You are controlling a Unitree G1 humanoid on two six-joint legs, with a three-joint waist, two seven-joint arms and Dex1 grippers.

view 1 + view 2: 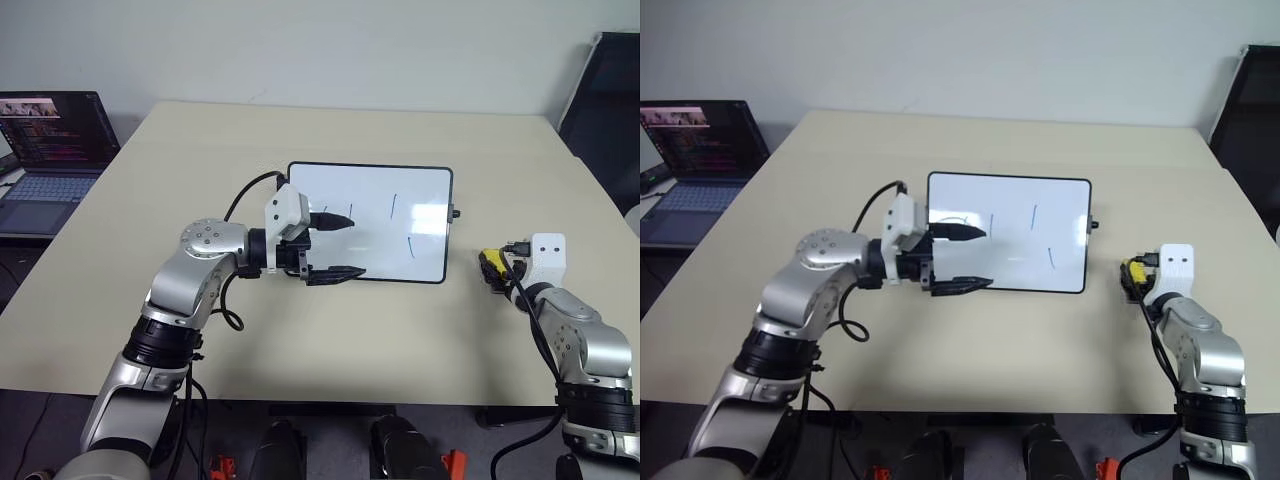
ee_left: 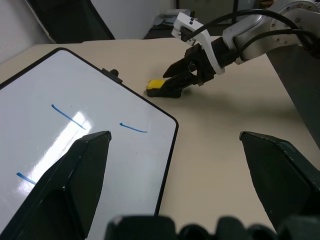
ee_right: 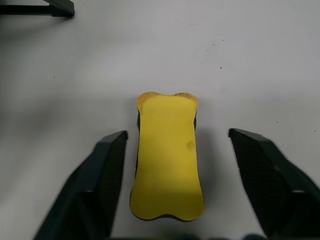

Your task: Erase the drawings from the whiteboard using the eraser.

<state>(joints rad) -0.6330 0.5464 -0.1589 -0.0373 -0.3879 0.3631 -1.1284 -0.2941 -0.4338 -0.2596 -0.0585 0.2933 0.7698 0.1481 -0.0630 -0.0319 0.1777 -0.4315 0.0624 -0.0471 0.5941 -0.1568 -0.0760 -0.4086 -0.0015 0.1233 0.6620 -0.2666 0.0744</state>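
My right gripper should next grab the yellow eraser's long narrow sides to wipe the blue strokes off the whiteboard [image 1: 375,190].
The whiteboard [image 1: 375,190] lies flat mid-table, with a black frame and a small knob [image 1: 455,213] on its right side. The drawings are thin blue strokes [image 1: 394,205], [image 1: 412,245] on it, also clear in the left wrist view [image 2: 67,116]. My left gripper [image 1: 355,246] is open and hovers over the board's near left part, pointing right. The eraser [image 3: 167,155], a yellow block with a dark underside, lies on the table right of the board [image 1: 491,262]. My right gripper [image 3: 177,134] is open and straddles the eraser, with a gap at each finger.
The beige table [image 1: 300,330] stretches wide around the board. An open laptop [image 1: 45,150] stands at the far left on a lower surface. A dark panel [image 1: 610,100] stands past the table's far right corner.
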